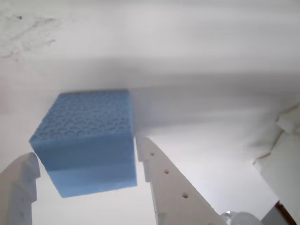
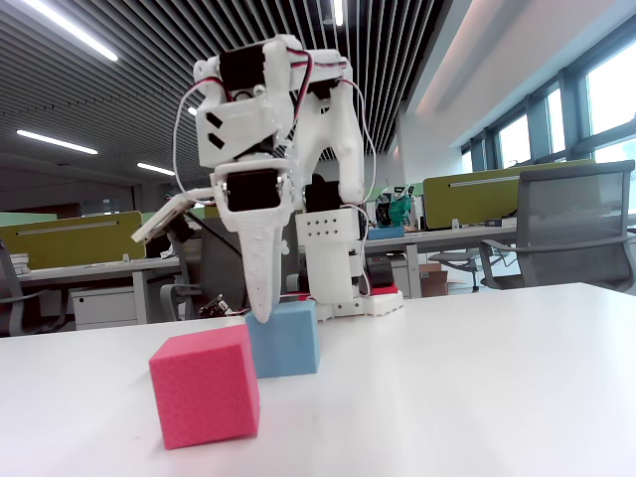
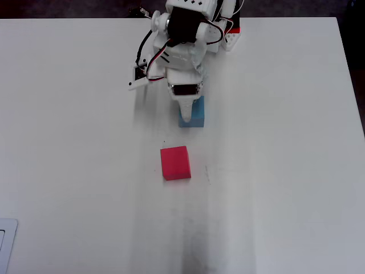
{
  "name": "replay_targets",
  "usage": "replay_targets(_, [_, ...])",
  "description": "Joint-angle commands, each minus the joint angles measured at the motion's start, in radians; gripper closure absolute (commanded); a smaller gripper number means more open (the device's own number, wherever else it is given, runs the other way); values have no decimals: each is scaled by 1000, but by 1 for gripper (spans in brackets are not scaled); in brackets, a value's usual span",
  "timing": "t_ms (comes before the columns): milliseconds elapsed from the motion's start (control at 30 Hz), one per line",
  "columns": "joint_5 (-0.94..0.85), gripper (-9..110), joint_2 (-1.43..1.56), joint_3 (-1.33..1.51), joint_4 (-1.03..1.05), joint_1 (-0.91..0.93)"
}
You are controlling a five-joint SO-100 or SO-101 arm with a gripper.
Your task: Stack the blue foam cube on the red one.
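Note:
The robot's gripper will next grab the blue foam cube (image 1: 86, 140) by its two opposite sides. Then the robot will stack the blue cube on the red one.
The blue foam cube (image 1: 86, 140) rests on the white table (image 3: 274, 171), just in front of the arm's base in the overhead view (image 3: 193, 113) and the fixed view (image 2: 288, 338). My white gripper (image 1: 85, 147) is open and lowered over it. Its jaws straddle the cube: the right finger touches the cube's side, the left finger stands a little apart. The gripper also shows in the fixed view (image 2: 262, 313) and the overhead view (image 3: 185, 116). The red foam cube (image 3: 174, 162) sits alone nearer the camera in the fixed view (image 2: 204, 386). It is out of the wrist view.
The arm's base (image 3: 219, 31) stands at the table's far edge in the overhead view. A flat white object (image 3: 5, 242) lies at the lower left corner. In the fixed view, desks and an office chair (image 2: 571, 229) stand behind the table.

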Motion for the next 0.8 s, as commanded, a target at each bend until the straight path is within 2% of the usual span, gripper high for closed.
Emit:
replay_targets(0, [11, 77, -5, -9, -21, -12])
replay_targets(433, [41, 82, 28, -58, 8, -17])
replay_targets(633, [52, 82, 51, -199, 110, -15])
replay_targets(767, [66, 82, 12, -428, 210, -3])
